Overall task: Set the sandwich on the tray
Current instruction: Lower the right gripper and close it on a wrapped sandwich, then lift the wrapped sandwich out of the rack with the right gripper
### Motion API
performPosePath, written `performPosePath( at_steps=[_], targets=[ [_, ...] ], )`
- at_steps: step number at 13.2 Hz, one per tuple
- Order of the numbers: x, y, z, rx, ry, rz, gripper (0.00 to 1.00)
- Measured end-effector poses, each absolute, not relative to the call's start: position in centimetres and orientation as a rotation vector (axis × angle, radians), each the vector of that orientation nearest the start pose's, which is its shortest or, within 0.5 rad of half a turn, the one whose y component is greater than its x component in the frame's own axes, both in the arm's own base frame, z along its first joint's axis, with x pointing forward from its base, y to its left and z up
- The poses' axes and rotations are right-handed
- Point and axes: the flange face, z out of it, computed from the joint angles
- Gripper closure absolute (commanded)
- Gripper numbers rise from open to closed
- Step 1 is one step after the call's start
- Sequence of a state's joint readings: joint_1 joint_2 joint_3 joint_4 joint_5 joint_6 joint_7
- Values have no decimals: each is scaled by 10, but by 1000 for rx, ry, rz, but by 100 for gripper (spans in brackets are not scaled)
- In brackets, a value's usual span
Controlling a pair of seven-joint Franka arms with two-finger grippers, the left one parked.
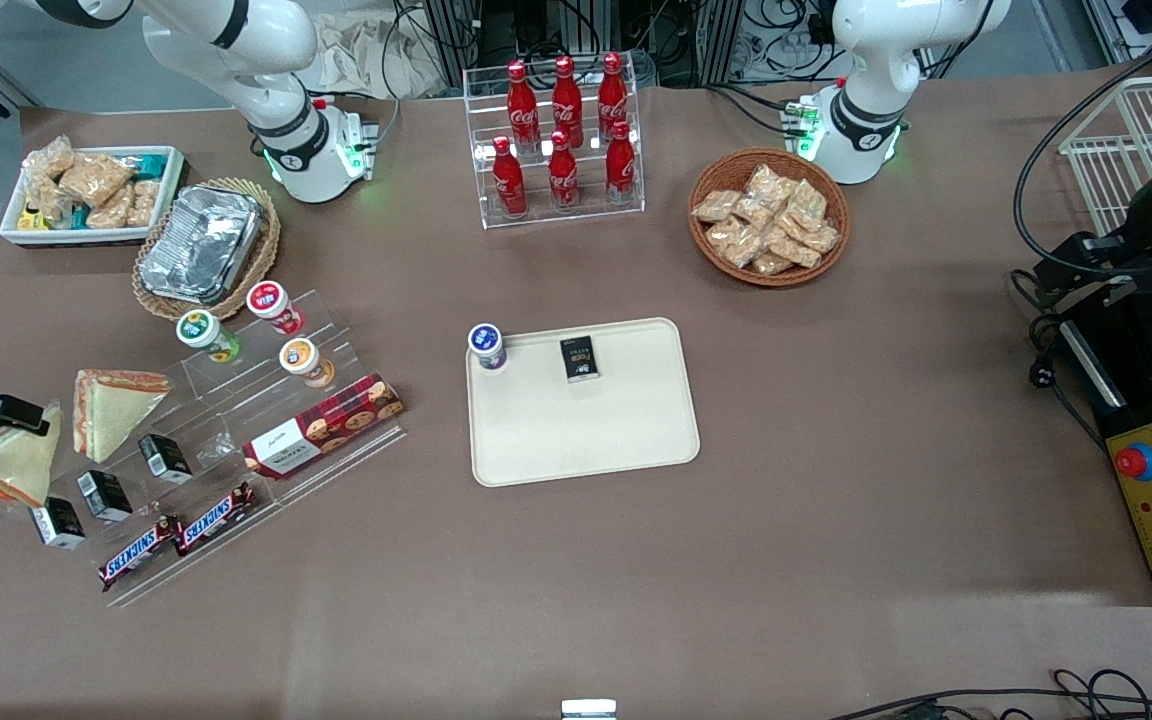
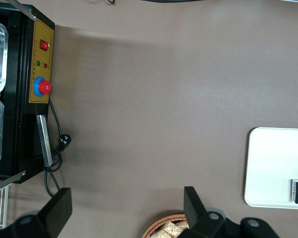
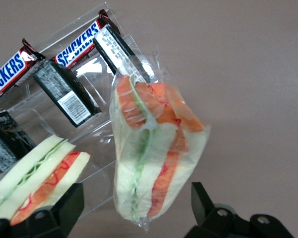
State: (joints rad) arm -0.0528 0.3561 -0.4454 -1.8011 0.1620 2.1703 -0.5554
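Observation:
The clear-wrapped sandwich needs to be grabbed next by its top corner (image 1: 49,422) with my right gripper. Then I can set the sandwich on the cream tray (image 1: 581,426).
The sandwich (image 3: 154,158), a clear-wrapped white-bread wedge with red-orange and green filling, stands at the working arm's end of the table (image 1: 14,465), by the end of the clear display step. My right gripper (image 3: 136,192) is open. One finger is on each side of the sandwich, with a gap on both sides. In the front view the gripper (image 1: 21,418) sits just above the wedge. The cream-beige tray (image 1: 636,440) lies flat in the middle of the table, well away from the gripper, and its edge shows in the left wrist view (image 2: 273,168).
A second wrapped sandwich (image 1: 116,405) leans on the clear stepped display (image 1: 236,440) beside the first, with black packets (image 1: 104,495), Snickers bars (image 1: 176,535), a biscuit box and small cups. A blue-lidded cup (image 1: 486,346) and a black packet (image 1: 579,358) sit on the tray.

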Motion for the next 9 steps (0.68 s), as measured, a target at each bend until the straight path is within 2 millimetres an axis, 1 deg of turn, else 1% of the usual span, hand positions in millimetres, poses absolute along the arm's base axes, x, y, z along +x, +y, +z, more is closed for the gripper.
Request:
performPosePath(
  at_steps=[1,2,3,4,5,9],
  targets=[
    [577,-282,368,-3180,3,-54,49],
    [578,-282,366,-3181,2,-52,58],
    [578,-282,365,-3182,2,-51,79],
    [578,-282,364,-3182,-3,-51,91],
    [578,-282,365,-3182,-17,-53,100],
    [579,-283,367,-3176,-86,-68,100]
  ],
)
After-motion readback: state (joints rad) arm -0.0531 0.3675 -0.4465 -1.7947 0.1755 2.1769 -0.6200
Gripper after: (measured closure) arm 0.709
